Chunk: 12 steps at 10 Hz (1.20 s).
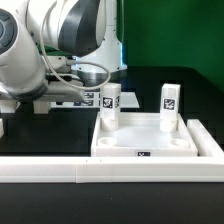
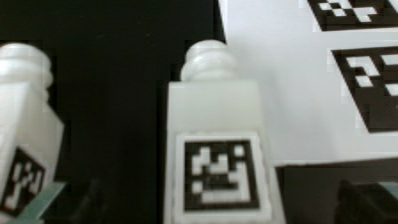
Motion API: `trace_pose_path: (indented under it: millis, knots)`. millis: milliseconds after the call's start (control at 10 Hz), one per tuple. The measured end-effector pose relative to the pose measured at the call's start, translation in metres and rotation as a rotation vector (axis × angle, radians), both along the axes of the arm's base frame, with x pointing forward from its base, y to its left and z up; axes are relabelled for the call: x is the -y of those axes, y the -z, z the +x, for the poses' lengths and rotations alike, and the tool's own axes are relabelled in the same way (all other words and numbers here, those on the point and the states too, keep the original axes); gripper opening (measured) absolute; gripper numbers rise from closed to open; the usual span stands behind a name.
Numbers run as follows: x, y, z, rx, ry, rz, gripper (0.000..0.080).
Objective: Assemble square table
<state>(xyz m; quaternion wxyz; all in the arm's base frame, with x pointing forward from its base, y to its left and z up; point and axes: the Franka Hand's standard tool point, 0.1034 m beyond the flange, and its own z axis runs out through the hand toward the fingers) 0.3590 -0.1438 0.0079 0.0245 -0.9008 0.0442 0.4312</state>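
Observation:
I should grab the leg by its tagged body (image 2: pixel 221 172), so the leg's round knobbed end stays free to go into the slab's socket.
The square table's white slab (image 1: pixel 150 143) lies flat with round corner sockets and a small tag on its near rim. Two white tagged legs (image 1: pixel 110 102) (image 1: pixel 170 100) stand upright at its far side. In the wrist view a white leg (image 2: pixel 217 120) with a tag on its face sits between my gripper's (image 2: pixel 192 202) spread fingers. Dark gaps show on both sides of it, so the gripper is open and grips nothing. Another leg (image 2: pixel 27 120) is beside it. The arm's body hides the gripper in the exterior view.
A long white border wall (image 1: pixel 110 172) runs along the near side in front of the slab. The marker board (image 2: pixel 347 60) lies close to the leg under the gripper. The bulky arm (image 1: pixel 50 40) fills the exterior view's upper left.

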Motion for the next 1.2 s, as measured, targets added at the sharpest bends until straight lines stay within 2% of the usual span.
trace_pose_path:
  millis: [400, 600, 1100, 1200]
  knots:
    - [-0.0029, 0.0020, -0.0005, 0.000, -0.005, 0.001, 0.0617]
    - [-0.0023, 0.0020, -0.0007, 0.000, -0.003, 0.001, 0.0300]
    - [-0.0025, 0.0018, -0.0004, 0.000, -0.004, 0.002, 0.0288]
    - [-0.0054, -0.0066, 0.0050, -0.018, -0.005, 0.033, 0.0288]
